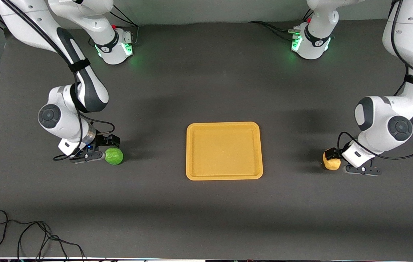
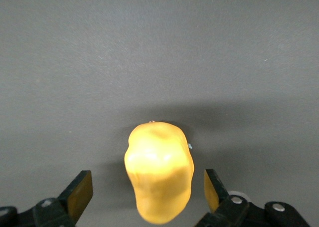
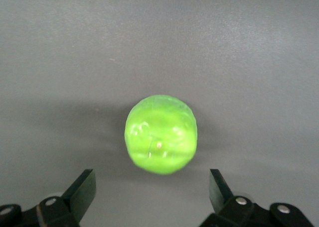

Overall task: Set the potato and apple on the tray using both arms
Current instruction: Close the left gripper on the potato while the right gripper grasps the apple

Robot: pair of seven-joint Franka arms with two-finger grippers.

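Observation:
The green apple is still beyond my right gripper's fingers and closing now would miss, so the gripper should move down about 5 cm first and then close.
The orange-yellow tray lies flat mid-table with nothing on it. The green apple sits on the dark table toward the right arm's end. My right gripper is low beside it and open; in the right wrist view the apple lies just ahead of the fingertips of the right gripper, untouched. The yellow-tan potato sits toward the left arm's end. My left gripper is low and open. In the left wrist view the potato lies partly between the spread fingers of the left gripper, with gaps on both sides.
A loose black cable lies near the table's front edge toward the right arm's end. The two arm bases stand along the edge farthest from the front camera. Dark table surface surrounds the tray.

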